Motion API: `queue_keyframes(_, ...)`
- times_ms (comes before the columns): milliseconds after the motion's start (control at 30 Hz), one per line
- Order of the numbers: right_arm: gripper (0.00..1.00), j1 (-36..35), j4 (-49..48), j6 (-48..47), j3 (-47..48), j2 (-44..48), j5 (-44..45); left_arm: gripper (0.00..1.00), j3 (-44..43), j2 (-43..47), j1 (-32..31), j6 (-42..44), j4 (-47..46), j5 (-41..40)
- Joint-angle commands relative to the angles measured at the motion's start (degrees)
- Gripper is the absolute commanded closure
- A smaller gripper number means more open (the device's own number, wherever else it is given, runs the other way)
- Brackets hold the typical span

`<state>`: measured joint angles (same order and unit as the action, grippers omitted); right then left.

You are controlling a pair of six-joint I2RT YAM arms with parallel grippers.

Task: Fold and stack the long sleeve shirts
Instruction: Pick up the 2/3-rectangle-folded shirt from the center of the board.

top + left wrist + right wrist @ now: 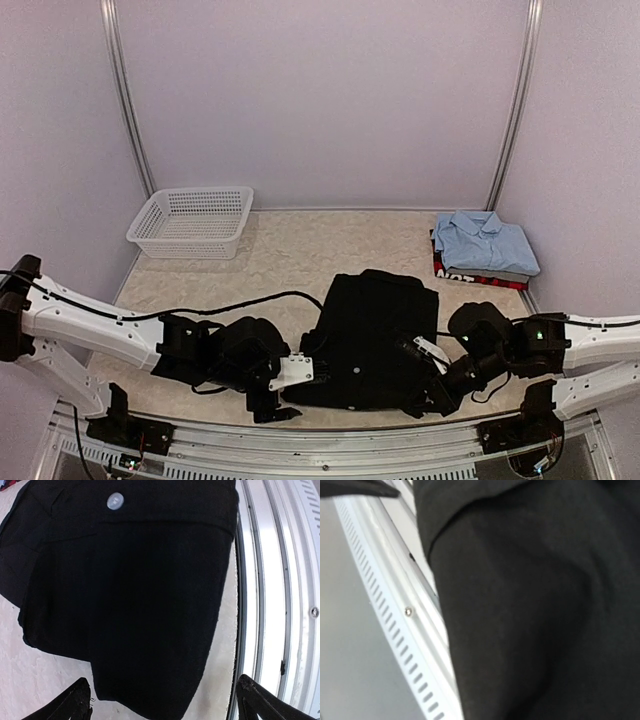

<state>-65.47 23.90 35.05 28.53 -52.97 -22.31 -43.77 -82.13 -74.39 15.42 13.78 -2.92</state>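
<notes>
It isn't time to close yet: my left fingers are above the cloth corner in the left wrist view. My left gripper should go lower first, then close on that corner.
A black long sleeve shirt (pixel 370 335) lies folded near the table's front edge. In the left wrist view its cloth (pixel 130 580) shows a pale button (pixel 115 501). My left gripper (pixel 275 400) sits at its near left corner, open, the fingertips (pixel 80 697) wide apart on either side of the cloth corner without touching it. My right gripper (pixel 432 392) is at the near right corner, shut on the shirt. Black cloth (pixel 545 605) fills the right wrist view and hides the fingers. A folded light blue shirt (pixel 485 243) lies on a red-and-black one (pixel 480 277) at the back right.
A white mesh basket (pixel 192 222) stands at the back left. The white metal front rail (pixel 270 580) runs right along the shirt's near edge, and the right wrist view shows the rail (pixel 395 605) too. Walls close in the table on three sides.
</notes>
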Motion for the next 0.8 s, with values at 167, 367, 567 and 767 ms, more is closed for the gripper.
queue_keyframes(167, 1.0, -0.2, 1.52, 2.17, -0.94, -0.5, -0.83, 0.15, -0.81, -6.29, -2.01, 6.99, -2.64, -6.02)
queue_keyframes(367, 1.0, -0.11, 1.79, 1.97, -0.51, -0.94, -0.77, 0.54, -0.24, -8.36, -1.95, 9.1, -8.77, -6.23)
queue_keyframes(567, 1.0, -0.05, 3.44, 2.59, 0.35, -1.47, -0.51, 1.0, -4.22, -9.46, -2.0, 7.77, -1.25, -3.28)
queue_keyframes(767, 1.0, -0.49, 5.57, 2.0, 2.18, -4.17, -5.26, 1.0, -13.59, -11.06, -3.35, 0.87, 16.94, 10.99)
